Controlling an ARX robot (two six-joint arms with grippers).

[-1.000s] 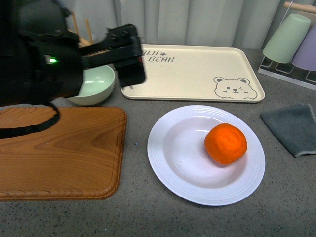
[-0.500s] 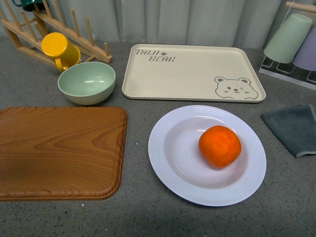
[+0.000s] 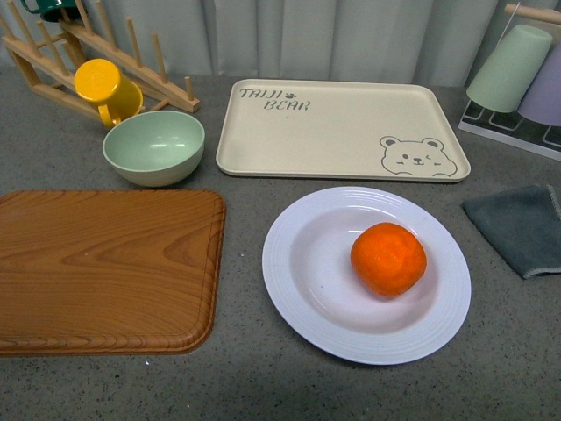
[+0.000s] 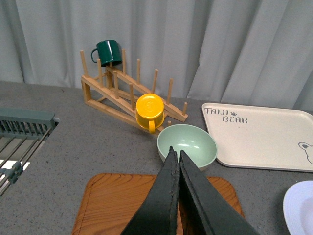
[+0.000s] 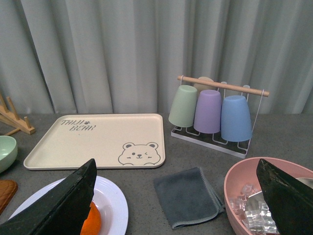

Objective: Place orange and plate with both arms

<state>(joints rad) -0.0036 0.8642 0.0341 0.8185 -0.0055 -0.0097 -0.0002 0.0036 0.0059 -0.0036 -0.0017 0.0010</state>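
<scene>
I next need to grab the plate by its rim (image 5: 121, 205) with my right gripper, so that the plate and orange can be set on the bear tray (image 5: 95, 139).
The orange (image 3: 388, 259) lies in the white plate (image 3: 298, 303), right of the plate's middle, on the grey counter. Neither arm shows in the front view. In the left wrist view my left gripper (image 4: 176, 154) is shut, its black fingers pressed together with nothing between them, above the wooden board (image 4: 112, 203) and short of the green bowl (image 4: 187, 145). In the right wrist view my right gripper (image 5: 178, 196) stands wide open above the grey cloth (image 5: 188, 196). A sliver of the orange (image 5: 90, 220) and the plate's rim (image 5: 115, 200) peek out beside one finger (image 5: 63, 203).
A beige bear tray (image 3: 342, 127) lies behind the plate. The pale green bowl (image 3: 154, 146), a yellow mug (image 3: 101, 85) and a wooden rack (image 3: 53, 44) stand at the back left. A wooden board (image 3: 105, 267) is left of the plate. Cups (image 3: 513, 66) and a pink bowl of ice (image 5: 247, 196) are on the right.
My left arm filled the front view's upper left a second ago and has since withdrawn out of that view. The orange has rolled a little to the left inside the plate.
</scene>
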